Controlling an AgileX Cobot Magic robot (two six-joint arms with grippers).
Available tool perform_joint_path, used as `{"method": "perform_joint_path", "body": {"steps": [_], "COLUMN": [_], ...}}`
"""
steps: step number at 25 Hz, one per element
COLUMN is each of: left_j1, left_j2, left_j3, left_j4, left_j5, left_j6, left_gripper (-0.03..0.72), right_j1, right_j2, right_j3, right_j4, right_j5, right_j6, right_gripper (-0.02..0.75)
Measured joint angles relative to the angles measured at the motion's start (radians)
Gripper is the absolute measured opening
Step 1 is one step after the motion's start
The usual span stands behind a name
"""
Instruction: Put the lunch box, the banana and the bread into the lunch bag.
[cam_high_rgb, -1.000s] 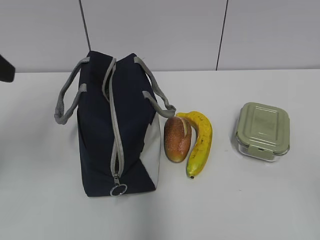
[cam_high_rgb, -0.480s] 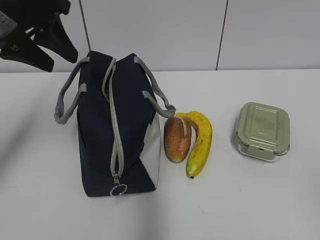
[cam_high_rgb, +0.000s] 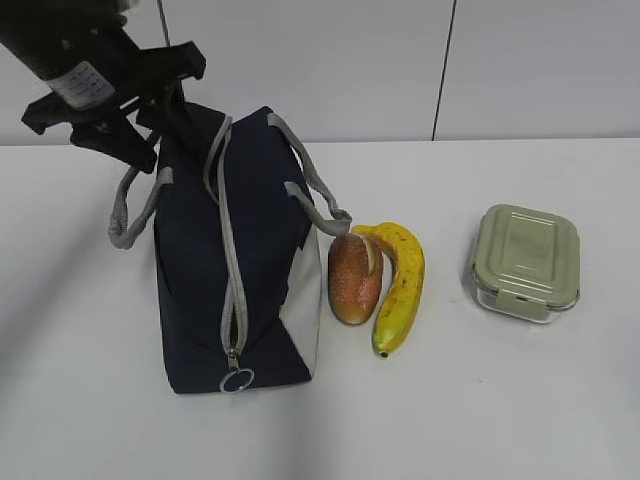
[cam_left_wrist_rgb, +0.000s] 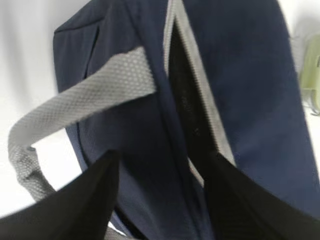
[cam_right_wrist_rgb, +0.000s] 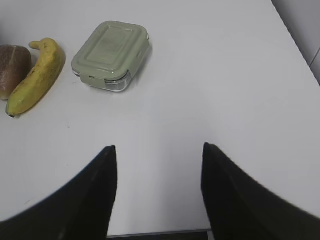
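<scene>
My left gripper grabs the bag (cam_high_rgb: 235, 260) by its loose top edge (cam_high_rgb: 203, 160) next, where the cloth stands up, since a dark gap runs along the zipper.
The navy lunch bag (cam_high_rgb: 235, 260) stands on the white table (cam_high_rgb: 480, 400) with its grey zipper running along the top and the ring pull (cam_high_rgb: 237, 380) at the near end. My left gripper (cam_high_rgb: 160, 125) is open and hovers over the bag's far end by the grey handles (cam_high_rgb: 135, 205). In the left wrist view my left gripper (cam_left_wrist_rgb: 162, 165) spreads over the bag's top (cam_left_wrist_rgb: 240, 75), where a dark gap shows along the zipper (cam_left_wrist_rgb: 187, 105). The bread (cam_high_rgb: 354, 277) and the banana (cam_high_rgb: 400, 285) lie side by side to the right of the bag. The lunch box (cam_high_rgb: 527, 260) sits further right. My right gripper (cam_right_wrist_rgb: 157, 150) is open over bare table, and its view shows the lunch box (cam_right_wrist_rgb: 111, 55), the banana (cam_right_wrist_rgb: 36, 72) and the bread (cam_right_wrist_rgb: 10, 67).
A grey panelled wall (cam_high_rgb: 400, 60) rises behind the table. The table's near edge (cam_right_wrist_rgb: 150, 234) shows just below my right gripper. My right arm is out of the exterior view.
My left arm has swung in from the upper left and now hangs over the bag's far end. The bag, bread, banana and lunch box have not moved.
</scene>
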Motion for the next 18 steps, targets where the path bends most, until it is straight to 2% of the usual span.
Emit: {"method": "perform_joint_path", "body": {"steps": [8, 10, 15, 18], "left_j1": [0.000, 0.000, 0.000, 0.000], "left_j2": [0.048, 0.048, 0.048, 0.048], "left_j3": [-0.001, -0.001, -0.007, -0.007], "left_j4": [0.020, 0.020, 0.020, 0.020], "left_j5": [-0.001, -0.002, -0.004, -0.010], "left_j6": [-0.008, -0.009, 0.001, 0.012], "left_gripper": [0.377, 0.322, 0.041, 0.000], "right_j1": [0.000, 0.000, 0.000, 0.000], "right_j2": [0.000, 0.000, 0.000, 0.000], "right_j3": [0.000, 0.000, 0.000, 0.000], "right_j4": [0.000, 0.000, 0.000, 0.000], "right_j5": [0.000, 0.000, 0.000, 0.000], "right_j6": [0.000, 0.000, 0.000, 0.000], "right_gripper": [0.403, 0.403, 0.403, 0.403]}}
